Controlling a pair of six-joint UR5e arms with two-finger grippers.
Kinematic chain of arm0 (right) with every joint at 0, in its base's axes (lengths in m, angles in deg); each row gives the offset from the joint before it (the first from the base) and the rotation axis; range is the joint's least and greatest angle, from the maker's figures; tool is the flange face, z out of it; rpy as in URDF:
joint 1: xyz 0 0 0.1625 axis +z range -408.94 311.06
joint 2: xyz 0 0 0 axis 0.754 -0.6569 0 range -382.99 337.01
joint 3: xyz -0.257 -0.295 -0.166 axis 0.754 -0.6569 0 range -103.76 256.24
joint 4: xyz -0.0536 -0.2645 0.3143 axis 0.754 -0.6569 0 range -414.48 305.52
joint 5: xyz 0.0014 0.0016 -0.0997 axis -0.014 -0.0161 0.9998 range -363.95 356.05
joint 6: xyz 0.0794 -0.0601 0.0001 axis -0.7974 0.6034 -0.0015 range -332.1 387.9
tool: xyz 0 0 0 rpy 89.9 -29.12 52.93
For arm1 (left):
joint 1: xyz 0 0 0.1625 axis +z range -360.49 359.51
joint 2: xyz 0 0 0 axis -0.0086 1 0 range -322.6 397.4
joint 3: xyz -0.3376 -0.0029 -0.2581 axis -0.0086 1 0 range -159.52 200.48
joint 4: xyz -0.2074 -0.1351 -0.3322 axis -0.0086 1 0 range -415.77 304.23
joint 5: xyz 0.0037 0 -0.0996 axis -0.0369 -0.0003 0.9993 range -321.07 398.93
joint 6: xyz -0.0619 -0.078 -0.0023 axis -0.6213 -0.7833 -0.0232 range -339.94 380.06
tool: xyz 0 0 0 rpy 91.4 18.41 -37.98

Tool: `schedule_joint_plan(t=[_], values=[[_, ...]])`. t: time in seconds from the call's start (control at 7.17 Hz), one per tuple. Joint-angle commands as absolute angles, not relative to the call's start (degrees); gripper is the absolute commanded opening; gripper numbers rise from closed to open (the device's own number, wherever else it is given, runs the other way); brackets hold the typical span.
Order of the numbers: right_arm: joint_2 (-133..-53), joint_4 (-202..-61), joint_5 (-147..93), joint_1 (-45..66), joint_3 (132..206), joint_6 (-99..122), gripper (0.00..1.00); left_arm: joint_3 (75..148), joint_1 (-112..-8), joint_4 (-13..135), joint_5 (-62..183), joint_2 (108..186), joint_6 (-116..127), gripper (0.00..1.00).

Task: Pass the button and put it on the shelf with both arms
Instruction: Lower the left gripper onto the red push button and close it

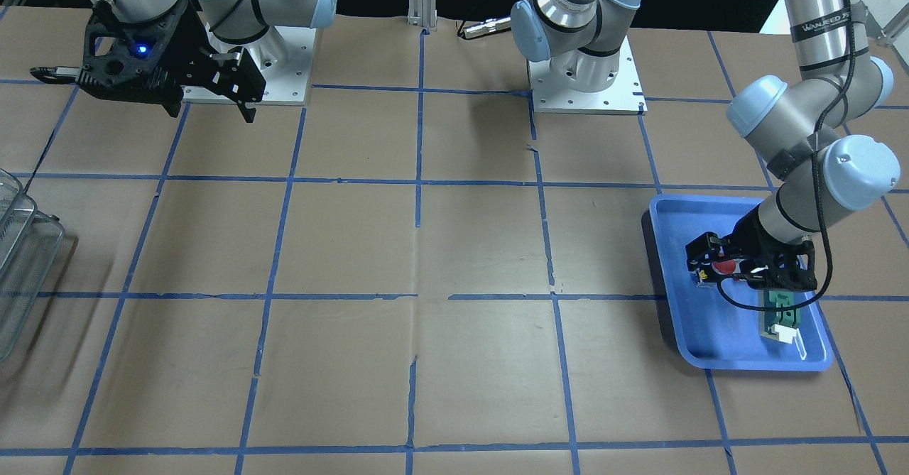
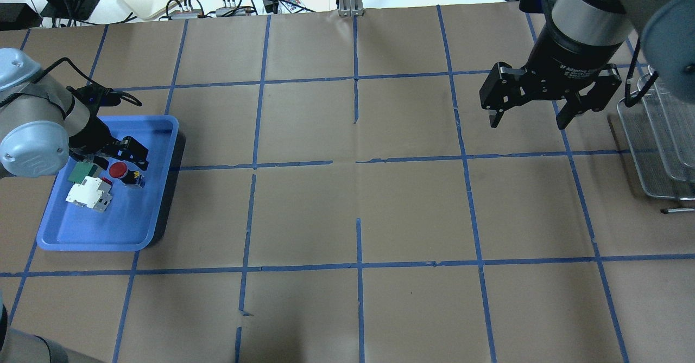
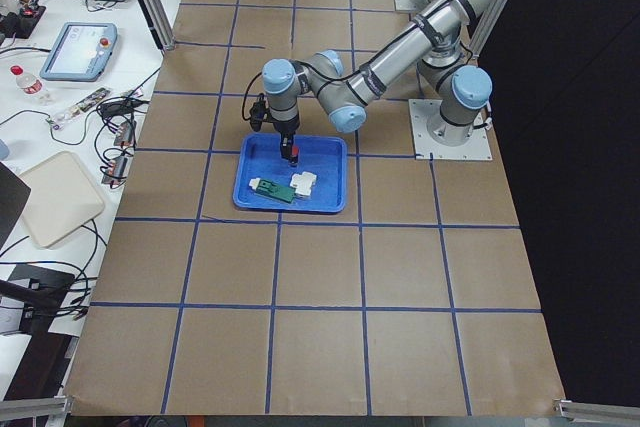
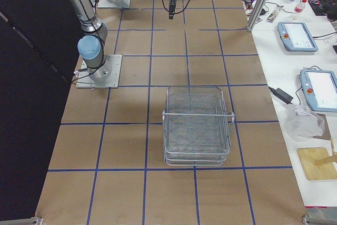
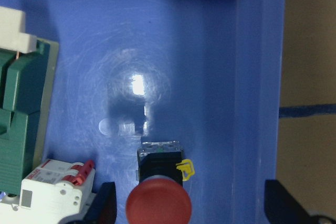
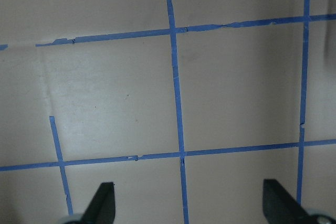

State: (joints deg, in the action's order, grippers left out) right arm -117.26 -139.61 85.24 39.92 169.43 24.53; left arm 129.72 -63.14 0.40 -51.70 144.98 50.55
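Next, my left gripper should pick up the button by its red cap (image 5: 158, 201). That leaves the button's base (image 5: 159, 151) free for passing.
The button (image 2: 118, 170) with its red cap lies in the blue tray (image 2: 163, 135), next to a white block (image 2: 89, 193) and a green part (image 2: 81, 173). My left gripper (image 2: 113, 161) is down in the tray and open. In the left wrist view the button (image 5: 159, 203) sits between the spread fingertips, nearer the left one, and neither touches it; the gripper (image 5: 191, 205) is wide open. My right gripper (image 2: 528, 120) hangs open and empty above the table, left of the wire-mesh shelf (image 2: 657, 151). From the front the left gripper (image 1: 717, 265) straddles the button (image 1: 724, 267).
The shelf (image 4: 196, 125) stands at the table's right end, near the right arm's side. The right wrist view shows only brown paper with blue tape lines under the open gripper (image 6: 190, 205). The tray's wall (image 5: 268, 77) runs close to the button's right.
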Motion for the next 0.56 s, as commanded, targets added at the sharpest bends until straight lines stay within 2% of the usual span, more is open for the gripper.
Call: schedule_joint_plan(t=[0.0,0.14,0.28,0.42], values=[[-117.20,-139.65,85.34,39.92,169.50,24.91,1.00,129.73,-62.98,0.31,-51.95,144.89,50.82,0.85],[-117.20,-139.56,85.35,40.01,169.50,24.56,1.00,129.99,-62.98,0.31,-51.95,144.80,50.73,0.55],[-117.20,-139.65,85.26,39.92,169.50,24.82,1.00,129.73,-62.90,0.31,-52.03,144.62,50.65,0.16],[-117.12,-139.73,85.26,39.92,169.50,24.74,1.00,129.82,-62.90,0.31,-52.03,144.53,50.64,0.00]])
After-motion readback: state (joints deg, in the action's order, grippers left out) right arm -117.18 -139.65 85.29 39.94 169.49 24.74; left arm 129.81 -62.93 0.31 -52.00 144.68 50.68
